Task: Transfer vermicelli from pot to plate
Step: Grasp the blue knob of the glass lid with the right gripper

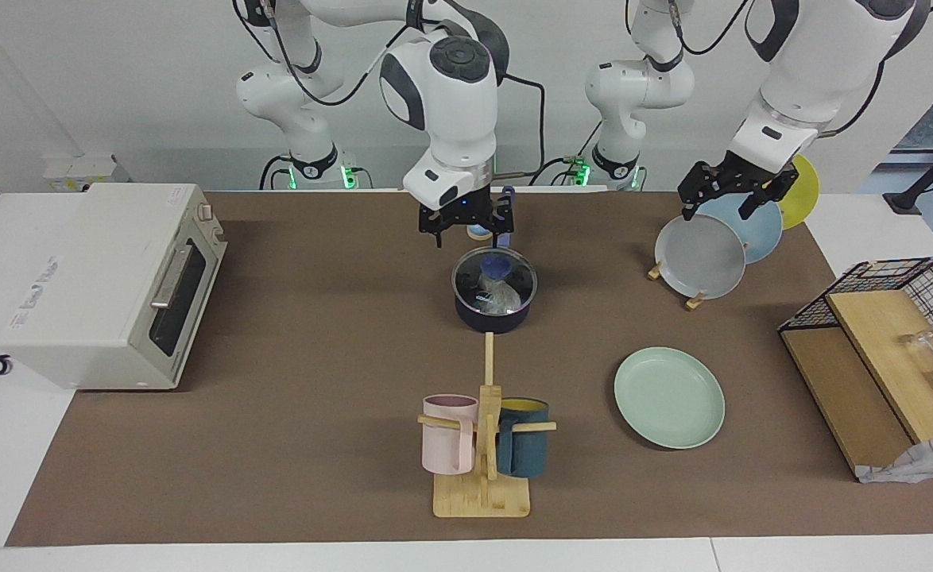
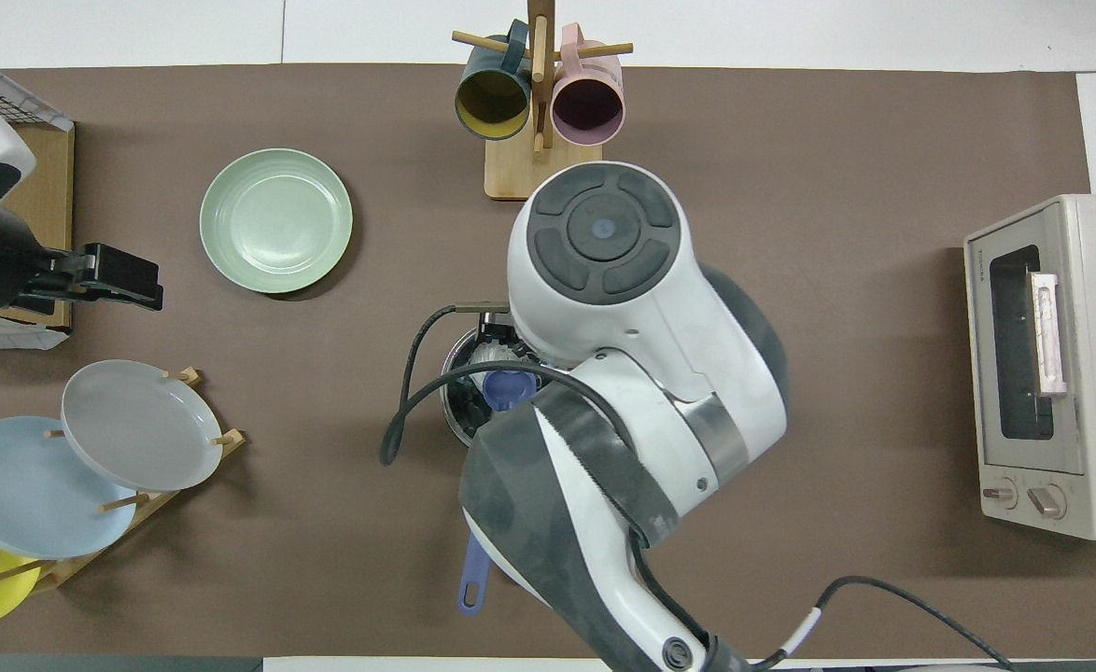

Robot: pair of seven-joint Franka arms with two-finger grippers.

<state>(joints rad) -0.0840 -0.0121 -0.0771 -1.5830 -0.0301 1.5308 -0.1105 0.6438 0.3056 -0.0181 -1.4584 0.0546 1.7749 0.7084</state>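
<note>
I will next use my right gripper to grab the glass lid by its blue knob, so that I can uncover the vermicelli in the pot.
The pot stands mid-table with its glass lid on it, blue knob up. The vermicelli shows through the lid as a whitish tangle inside. My right gripper hangs open just above the pot's robot-side rim, not touching the lid. The pot's handle points toward the robots. The plate lies empty, farther from the robots than the pot and toward the left arm's end; it also shows in the overhead view. My left gripper waits open over the plate rack.
A rack holds grey, light blue and yellow plates. A mug stand with a pink and a dark blue mug stands farther out than the pot. A toaster oven sits at the right arm's end, a wire basket at the left arm's.
</note>
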